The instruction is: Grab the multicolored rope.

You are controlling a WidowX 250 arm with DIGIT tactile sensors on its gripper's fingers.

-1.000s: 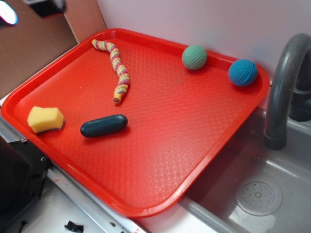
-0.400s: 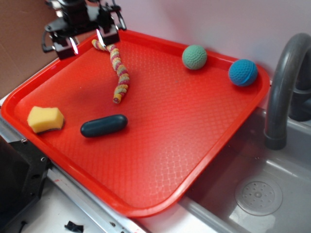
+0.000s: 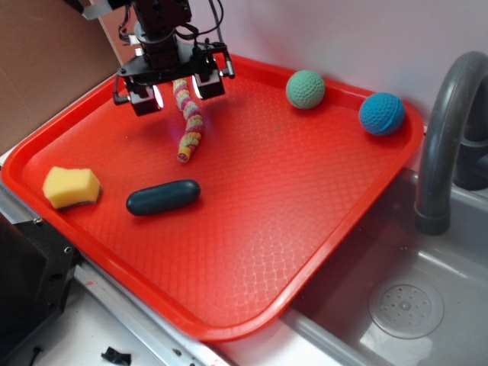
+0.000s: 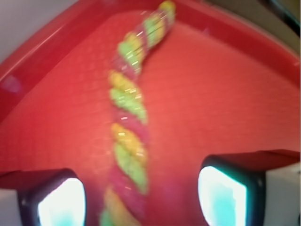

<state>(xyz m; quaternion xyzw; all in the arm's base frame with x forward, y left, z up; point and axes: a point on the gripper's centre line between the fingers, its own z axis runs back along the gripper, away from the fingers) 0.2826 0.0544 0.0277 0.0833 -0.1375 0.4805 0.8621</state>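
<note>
My lit fingers are beside the rope's banded middle (image 4: 126, 195), low over the red tray. I should close my gripper now, because it would hold the multicolored rope.
The multicolored rope (image 3: 187, 122) lies wavy on the red tray (image 3: 290, 221) near its far left corner, banded yellow, pink and green. My gripper (image 3: 175, 93) hangs open just above the rope's upper half, one finger on each side of it. In the wrist view the rope (image 4: 129, 136) runs up the middle of the frame between my two lit pads (image 4: 61, 202), touching neither. The rope's far end is hidden behind the gripper in the exterior view.
On the tray also lie a dark teal capsule (image 3: 162, 197), a yellow sponge (image 3: 71, 187), a green ball (image 3: 305, 89) and a blue ball (image 3: 381, 113). A grey sink (image 3: 404, 305) with a faucet (image 3: 446, 130) is at the right.
The gripper has come in from the top left corner and moved right and down over the rope, now straddling it. The rope has not moved.
</note>
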